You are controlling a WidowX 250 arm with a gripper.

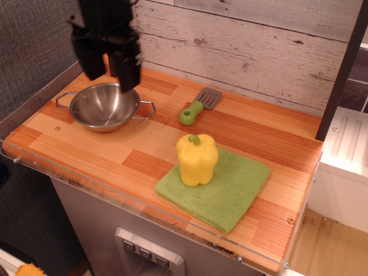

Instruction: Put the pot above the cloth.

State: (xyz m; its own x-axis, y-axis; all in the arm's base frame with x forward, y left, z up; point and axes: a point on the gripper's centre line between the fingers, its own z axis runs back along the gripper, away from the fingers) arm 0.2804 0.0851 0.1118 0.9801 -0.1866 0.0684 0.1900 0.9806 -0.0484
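Note:
The gripper picks up the steel pot by its rim (138,99) next, to set the pot above the green cloth (233,187).
The shiny steel pot (103,109) with two wire loop handles sits on the wooden counter at the left. My black gripper (110,79) hangs just above the pot's far rim, its two fingers apart and nothing between them. The light-green cloth (221,187) lies flat at the front right of the counter. A yellow pepper (197,159) stands upright on the cloth's left corner.
A grey spatula with a green handle (198,107) lies to the right of the pot. The whitewashed plank wall (259,52) runs behind the counter. A clear plastic lip (144,210) edges the counter's front. A white unit (345,167) stands at the right.

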